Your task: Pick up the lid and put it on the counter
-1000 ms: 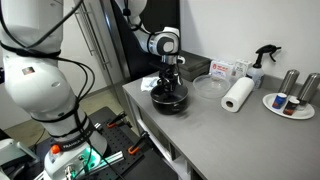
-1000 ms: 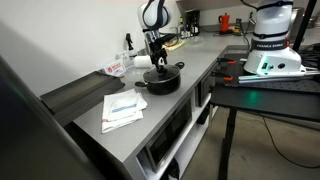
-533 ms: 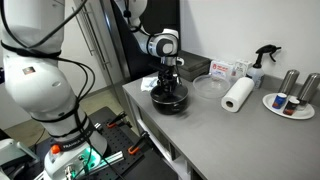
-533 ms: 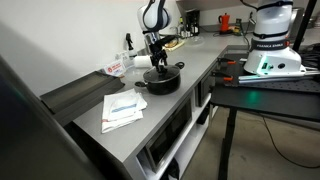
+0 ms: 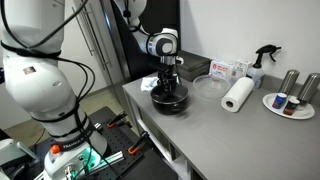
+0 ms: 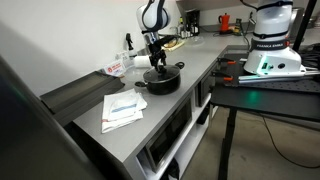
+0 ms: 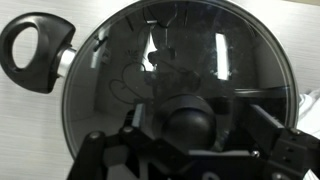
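Observation:
My gripper should close on the black knob (image 5: 169,85) (image 7: 190,125) now, because the knob is between my fingers and they reach down level with the knob's sides.
The glass lid (image 7: 150,70) with its black centre knob (image 7: 190,125) sits on the black pot (image 5: 168,100), which stands near the front corner of the grey counter (image 5: 230,135). The pot also shows in an exterior view (image 6: 160,82). In the wrist view the pot's looped handle (image 7: 35,50) is at the upper left. My gripper (image 7: 195,135) is lowered straight over the lid, with one finger on each side of the knob and a gap on both sides. It appears in both exterior views (image 5: 169,84) (image 6: 157,66). It is open.
A clear shallow dish (image 5: 208,87), a paper towel roll (image 5: 238,95), a spray bottle (image 5: 262,62), a small box (image 5: 222,69) and a plate with cans (image 5: 290,100) stand behind and beside the pot. Dish towels (image 6: 122,108) lie on the counter.

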{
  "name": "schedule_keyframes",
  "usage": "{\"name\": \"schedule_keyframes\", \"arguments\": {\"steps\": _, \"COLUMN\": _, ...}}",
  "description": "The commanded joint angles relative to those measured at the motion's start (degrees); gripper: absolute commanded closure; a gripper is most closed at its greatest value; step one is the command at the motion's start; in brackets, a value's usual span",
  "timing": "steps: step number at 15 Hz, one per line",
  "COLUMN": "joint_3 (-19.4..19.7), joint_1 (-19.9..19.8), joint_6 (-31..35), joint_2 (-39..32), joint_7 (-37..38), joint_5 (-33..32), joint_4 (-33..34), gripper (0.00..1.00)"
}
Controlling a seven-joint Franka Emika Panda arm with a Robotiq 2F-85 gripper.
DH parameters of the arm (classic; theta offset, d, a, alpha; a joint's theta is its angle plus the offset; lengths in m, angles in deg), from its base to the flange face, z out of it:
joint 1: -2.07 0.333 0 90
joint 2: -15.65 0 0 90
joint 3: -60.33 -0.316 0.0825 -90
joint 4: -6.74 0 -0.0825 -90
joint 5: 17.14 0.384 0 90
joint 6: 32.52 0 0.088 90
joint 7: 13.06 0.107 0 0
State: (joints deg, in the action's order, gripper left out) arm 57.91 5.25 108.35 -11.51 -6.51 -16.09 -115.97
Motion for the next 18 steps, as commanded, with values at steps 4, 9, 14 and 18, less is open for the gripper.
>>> {"name": "schedule_keyframes", "arguments": {"steps": 4, "joint_3": 0.06, "joint_1": 0.27, "joint_6": 0.71, "joint_2": -0.65, "joint_7": -0.91, "joint_5": 0.27, "joint_4": 1.54, "gripper": 0.4}}
{"name": "schedule_keyframes", "arguments": {"steps": 9, "joint_3": 0.11, "joint_1": 0.08, "joint_6": 0.71, "joint_2": -0.51, "joint_7": -1.12, "joint_5": 0.36, "joint_4": 1.79, "gripper": 0.75}}
{"name": "schedule_keyframes", "arguments": {"steps": 14, "joint_3": 0.19, "joint_1": 0.11, "joint_6": 0.43, "joint_2": -0.16, "joint_7": -0.85, "joint_5": 0.4, "joint_4": 1.64, "gripper": 0.75}}
{"name": "schedule_keyframes", "arguments": {"steps": 18, "joint_3": 0.39, "joint_1": 0.69, "joint_6": -0.43, "joint_2": 2.54, "joint_7": 0.01, "joint_5": -0.13, "joint_4": -0.1, "gripper": 0.75}}
